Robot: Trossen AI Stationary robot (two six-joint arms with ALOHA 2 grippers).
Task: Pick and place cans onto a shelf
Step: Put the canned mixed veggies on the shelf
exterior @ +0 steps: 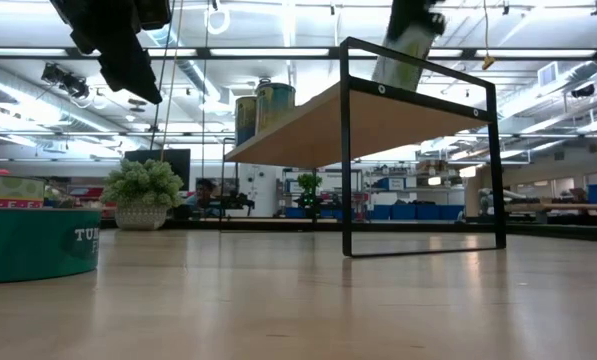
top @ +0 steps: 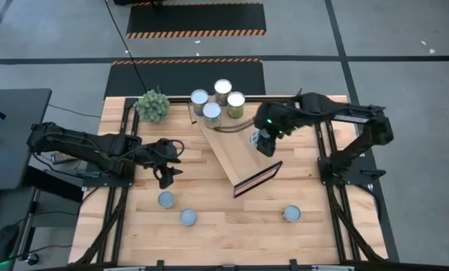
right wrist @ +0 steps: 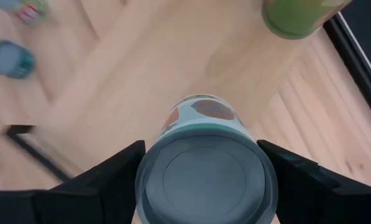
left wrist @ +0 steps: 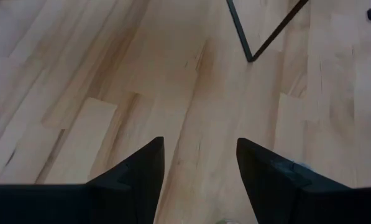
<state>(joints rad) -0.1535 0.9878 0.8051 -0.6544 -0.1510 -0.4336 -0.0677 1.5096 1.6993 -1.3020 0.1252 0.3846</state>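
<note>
The grey-topped can hangs above the shelf board [top: 235, 147], away from the far cans, and would fall short now; I should move it about 11 cm toward the far cans and lower it about 4 cm, then open my right gripper.
The shelf [top: 235, 150], a light-wood plank on a dark frame, lies slantwise on the table's middle. Several cans [top: 211, 113] with pale tops stand at its far end, two of them [exterior: 275, 105] visible in the low view. Three more cans [top: 166, 199] [top: 188, 217] [top: 292, 214] stand on the table near its front edge. My right gripper [top: 265, 143] hangs above the shelf's middle, shut on a can [right wrist: 204, 180] with a grey top and teal band. My left gripper [left wrist: 201, 168] hovers open over bare wood left of the shelf, with nothing between its fingers. My right gripper pinches the can's round side wall [right wrist: 149, 177] between its two fingers, one on each opposite side, just below the rim. The fingers come from above, slanting down. The can [exterior: 406, 55] is lifted clear above the shelf's board and tilts a little.
A green spiky plant ball [top: 153, 105] sits at the table's far left corner. The shelf's dark end frame [top: 256, 179] stands toward the near side, and its corner [left wrist: 250, 56] shows ahead of my left gripper. A teal can [exterior: 28, 240] stands close to the low camera.
</note>
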